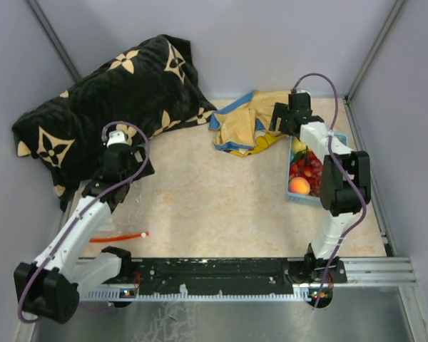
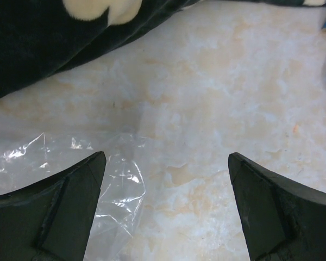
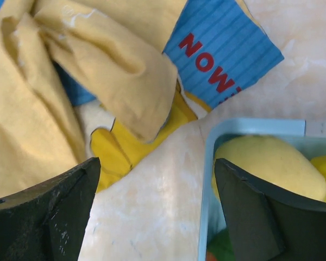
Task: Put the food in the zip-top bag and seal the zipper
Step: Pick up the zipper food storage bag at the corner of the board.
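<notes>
The zip-top bag's clear side edge, away from the red-orange zipper, is the part my left gripper should grab next, to lift the bag with its zipper end free for my right gripper to take.
The clear zip-top bag lies flat at the near left, its red-orange zipper with a white tip along the near edge. My left gripper is open and empty just beyond the bag. In the left wrist view the bag sits under the left finger, and the gripper is over bare table. The food lies in the light-blue basket. My right gripper is open and empty over the basket's far left corner. A yellow lemon lies beside the right finger; the gripper straddles the basket rim.
A black pillow with tan flower marks fills the far left and shows in the left wrist view. A yellow-and-blue cloth lies crumpled at the far middle, close to the right gripper. Grey walls enclose the table.
</notes>
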